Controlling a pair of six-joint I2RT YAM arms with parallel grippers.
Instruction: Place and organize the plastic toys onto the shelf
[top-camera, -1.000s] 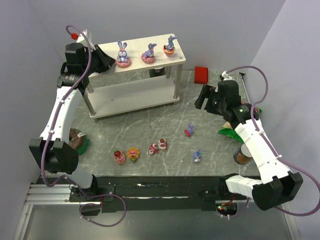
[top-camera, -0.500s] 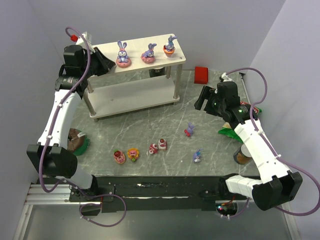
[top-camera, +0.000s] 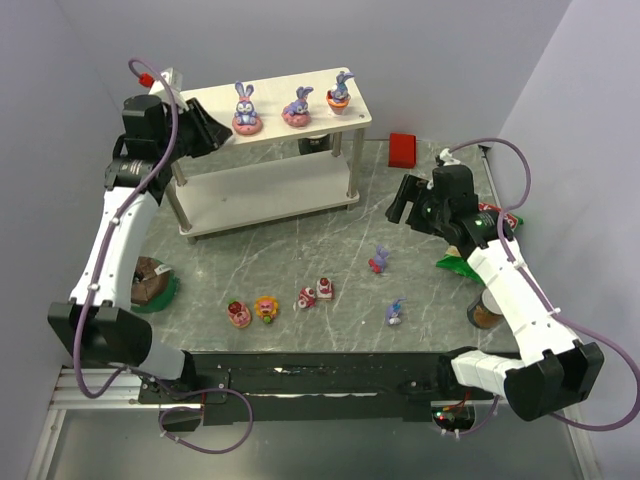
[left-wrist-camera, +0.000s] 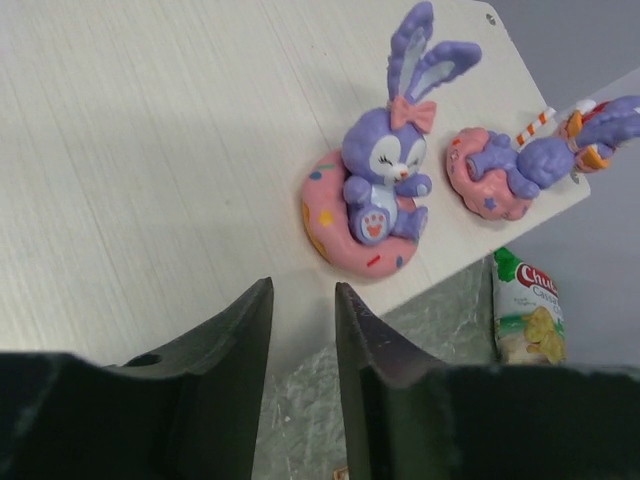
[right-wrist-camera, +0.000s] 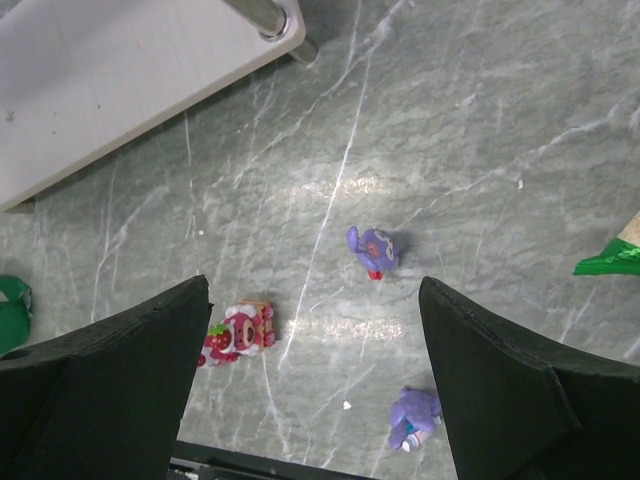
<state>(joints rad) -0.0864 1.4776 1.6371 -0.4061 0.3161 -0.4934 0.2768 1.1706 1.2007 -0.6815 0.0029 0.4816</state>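
My right gripper next grabs the bunny's ears, so its body stays free for handing to my left gripper.
The shelf (top-camera: 290, 120) stands at the back left. Three purple bunnies sit on its top board: one on a pink ring (top-camera: 245, 108) (left-wrist-camera: 380, 190), one lying on a pink base (top-camera: 298, 105) (left-wrist-camera: 510, 165), and one on an orange base (top-camera: 340, 92). My left gripper (top-camera: 215, 130) (left-wrist-camera: 302, 290) hovers at the board's left part, short of the first bunny, its jaws slightly open and empty. On the table lie two bunnies (top-camera: 379, 260) (top-camera: 396, 312) and several pink bear figures (top-camera: 266, 308). My right gripper (top-camera: 400, 205) (right-wrist-camera: 312, 290) hangs wide open above a bunny (right-wrist-camera: 373, 248).
A red block (top-camera: 403, 148) sits at the back right. A chocolate cake on a green plate (top-camera: 150, 280) is at the left edge. A green packet (top-camera: 462, 262) and a brown jar (top-camera: 488, 310) lie under the right arm. The green packet is a chips bag (left-wrist-camera: 528, 320).
My left gripper has moved slightly toward the front over the shelf top and its jaws have parted a little. The right arm has shifted slightly left.
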